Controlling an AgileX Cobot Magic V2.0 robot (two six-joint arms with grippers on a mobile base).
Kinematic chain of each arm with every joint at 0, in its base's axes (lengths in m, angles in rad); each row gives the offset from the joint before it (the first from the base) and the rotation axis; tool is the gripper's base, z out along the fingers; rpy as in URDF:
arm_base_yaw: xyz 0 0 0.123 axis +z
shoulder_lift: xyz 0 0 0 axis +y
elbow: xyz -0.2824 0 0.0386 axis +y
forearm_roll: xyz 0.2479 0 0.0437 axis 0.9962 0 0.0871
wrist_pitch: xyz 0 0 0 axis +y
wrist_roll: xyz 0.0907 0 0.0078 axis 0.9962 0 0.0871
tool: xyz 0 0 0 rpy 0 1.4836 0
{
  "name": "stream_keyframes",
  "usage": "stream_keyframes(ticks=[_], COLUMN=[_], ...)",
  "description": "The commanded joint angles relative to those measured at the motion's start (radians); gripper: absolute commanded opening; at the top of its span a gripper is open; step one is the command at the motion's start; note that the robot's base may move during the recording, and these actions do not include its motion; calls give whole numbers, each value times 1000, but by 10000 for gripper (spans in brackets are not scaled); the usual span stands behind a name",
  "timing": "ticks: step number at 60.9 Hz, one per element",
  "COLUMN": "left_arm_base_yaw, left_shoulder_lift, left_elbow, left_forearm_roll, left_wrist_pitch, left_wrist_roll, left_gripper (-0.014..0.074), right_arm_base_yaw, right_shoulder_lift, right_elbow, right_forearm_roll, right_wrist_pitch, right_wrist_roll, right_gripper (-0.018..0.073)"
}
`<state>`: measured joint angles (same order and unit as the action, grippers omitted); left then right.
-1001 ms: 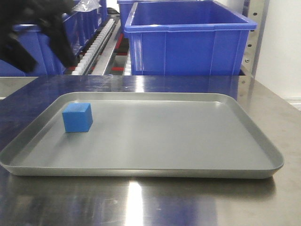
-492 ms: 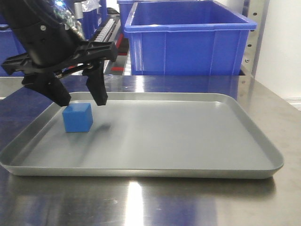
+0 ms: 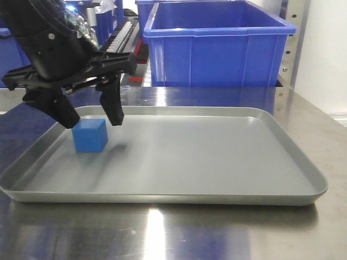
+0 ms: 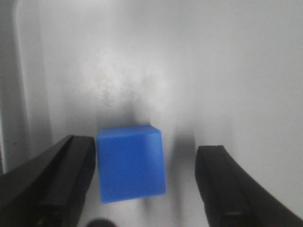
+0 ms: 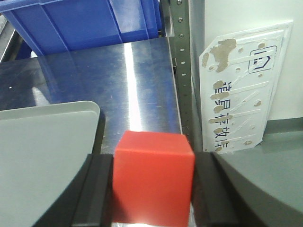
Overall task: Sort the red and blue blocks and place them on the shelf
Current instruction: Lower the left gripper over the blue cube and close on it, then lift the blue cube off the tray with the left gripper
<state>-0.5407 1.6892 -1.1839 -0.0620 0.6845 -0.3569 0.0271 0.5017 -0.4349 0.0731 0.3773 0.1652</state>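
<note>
My left gripper grabs the opposite sides of the blue block [image 3: 90,135] next, to sort it onto the shelf.
The blue block [image 3: 90,135] sits on the grey tray [image 3: 217,162] near its left end. My left gripper [image 3: 91,116] is open just above it, one finger at each side. In the left wrist view the block [image 4: 131,163] lies between the fingers [image 4: 71,175], close to the left one, with a gap to the right one. My right gripper [image 5: 152,189] is shut on the red block [image 5: 154,177], held above the steel table beside the tray's corner [image 5: 71,123]. The shelf's roller track [image 3: 116,46] and upright [image 3: 295,32] stand behind.
A large blue crate [image 3: 217,46] stands on the shelf behind the tray, with more blue crates [image 3: 32,59] at the left. The steel table [image 3: 173,233] runs round the tray. In the right wrist view a perforated upright [image 5: 182,71] and a white label plate [image 5: 246,90] stand at the right.
My left gripper came down from the upper left over the blue block and now straddles it, open. The block has not moved.
</note>
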Motion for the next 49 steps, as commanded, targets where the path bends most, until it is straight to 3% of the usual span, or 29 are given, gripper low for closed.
stream_keyframes(ticks=[1, 14, 33, 42, 49], left_arm_base_yaw=[-6, -6, -6, -6, -6], left_shoulder_lift=[-40, -13, -6, -6, -6], left_elbow=[-30, -30, -30, -30, -30], left_forearm_roll=[-2, 35, 37, 30, 30], left_wrist_pitch=[-31, -29, -29, -24, 0], left_wrist_roll=[-8, -59, -59, -59, -59], left_gripper=[501, 501, 482, 323, 117], right_arm_base_yaw=[-7, -7, -7, -7, -7], right_shoulder_lift=[1, 1, 1, 1, 1], right_elbow=[-29, -29, -29, -29, -29], right_forearm_roll=[-9, -9, -9, -9, -9], right_wrist_pitch=[-89, -89, -89, -89, -89], right_wrist_roll=[-3, -3, -3, -3, -3], right_gripper=[57, 57, 57, 57, 57])
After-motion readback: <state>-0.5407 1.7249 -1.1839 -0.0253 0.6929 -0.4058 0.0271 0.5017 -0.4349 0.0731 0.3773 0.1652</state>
